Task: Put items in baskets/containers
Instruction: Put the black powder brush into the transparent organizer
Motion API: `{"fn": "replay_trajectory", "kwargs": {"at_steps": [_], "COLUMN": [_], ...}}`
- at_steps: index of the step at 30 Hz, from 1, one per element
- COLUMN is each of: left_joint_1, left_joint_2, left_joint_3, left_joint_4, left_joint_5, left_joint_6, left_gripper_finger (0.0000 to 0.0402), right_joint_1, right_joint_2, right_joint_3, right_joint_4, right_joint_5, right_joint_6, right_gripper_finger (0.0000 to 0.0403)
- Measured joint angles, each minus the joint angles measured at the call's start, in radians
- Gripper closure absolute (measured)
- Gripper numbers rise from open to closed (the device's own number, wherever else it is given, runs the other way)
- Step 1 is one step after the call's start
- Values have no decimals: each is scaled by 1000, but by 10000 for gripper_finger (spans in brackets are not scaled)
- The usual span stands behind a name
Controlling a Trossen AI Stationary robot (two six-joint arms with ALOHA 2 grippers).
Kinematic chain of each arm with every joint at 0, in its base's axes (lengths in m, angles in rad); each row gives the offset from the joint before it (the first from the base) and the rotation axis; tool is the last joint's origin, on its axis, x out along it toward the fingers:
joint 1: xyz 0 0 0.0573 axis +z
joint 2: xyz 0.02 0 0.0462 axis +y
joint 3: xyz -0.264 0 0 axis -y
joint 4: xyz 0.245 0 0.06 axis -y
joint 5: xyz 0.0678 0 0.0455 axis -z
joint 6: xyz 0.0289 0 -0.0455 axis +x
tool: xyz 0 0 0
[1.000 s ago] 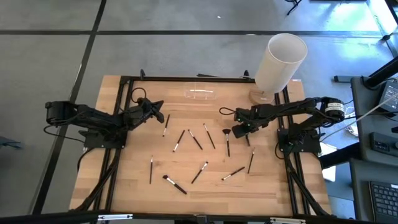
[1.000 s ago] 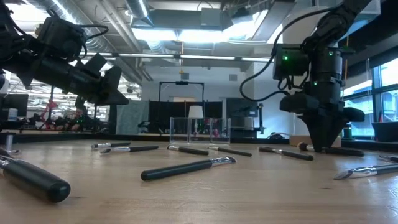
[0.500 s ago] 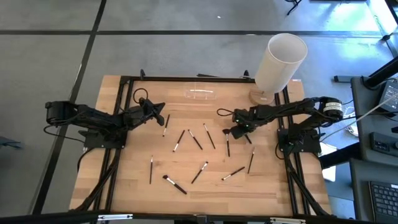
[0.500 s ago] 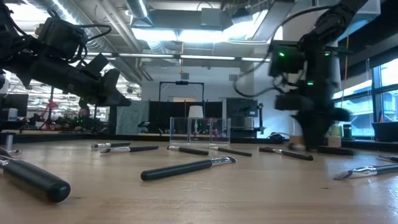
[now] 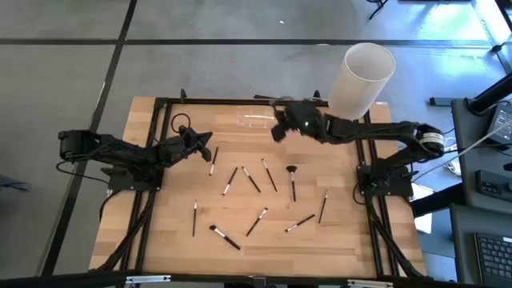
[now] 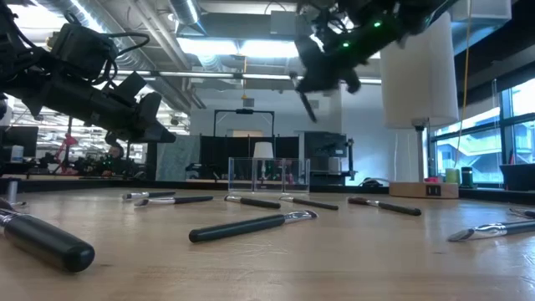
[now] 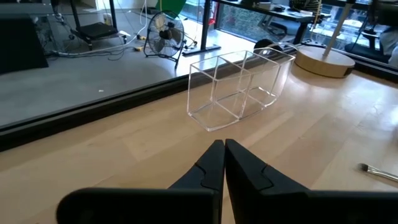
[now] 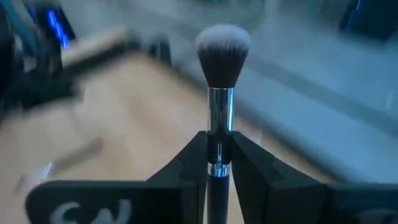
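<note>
The makeup brush is beside and above the clear container [image 5: 258, 120]; my right gripper must move it about 8 cm across, over the container, and lower it about 4 cm before releasing.
My right gripper [image 5: 280, 128] hangs high over the table's far side, just right of the clear container [image 5: 258, 120], and is shut on a makeup brush [image 8: 221, 56] with a dark, pale-tipped bristle head. In the low view it [image 6: 307, 82] is well above the container [image 6: 267, 176]. Several more brushes [image 5: 252, 178] lie flat on the table's middle and near part. Over the left side my left gripper [image 5: 211, 138] is shut and holds nothing; in its wrist view it [image 7: 224, 147] points toward the container [image 7: 239, 87]. My right gripper pinches the brush between its two fingers [image 8: 193, 163] at the handle just behind the silvery ferrule [image 8: 219, 112]. The brush stands across the fingers, its bristle head up and its handle hanging down. It is lifted clear of the table.
A tall white cylinder [image 5: 364, 76] on a tan base stands at the far right corner, close behind my right arm. A black frame runs round the table's edges. The loose brushes [image 6: 251, 224] are scattered between the two arms.
My right gripper has risen from the table at the right with one brush. It has gone toward the far edge and left, up beside the clear container, tipping from pointing down to nearly level. That brush is lifted clear; the other brushes have stayed where they were.
</note>
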Motion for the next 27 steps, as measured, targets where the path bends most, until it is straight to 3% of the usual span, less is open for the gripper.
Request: {"fn": "replay_trajectory", "kwargs": {"at_steps": [4, 10, 18, 27], "left_joint_1": [0, 0, 0, 0], "left_joint_2": [0, 0, 0, 0], "left_joint_3": [0, 0, 0, 0], "left_joint_4": [0, 0, 0, 0], "left_joint_5": [-27, -64, -77, -79], "left_joint_6": [0, 5, 18, 27], "left_gripper_finger": [393, 389, 392, 393], "right_joint_1": [-85, -191, -220, -220], "right_joint_2": [85, 234, 363, 368], "right_joint_3": [3, 2, 2, 2], "right_joint_4": [217, 373, 388, 377], "right_joint_5": [-12, -136, -210, -211], "right_joint_6": [-108, -78, -27, 7], "right_gripper_finger": [346, 339, 337, 335]}}
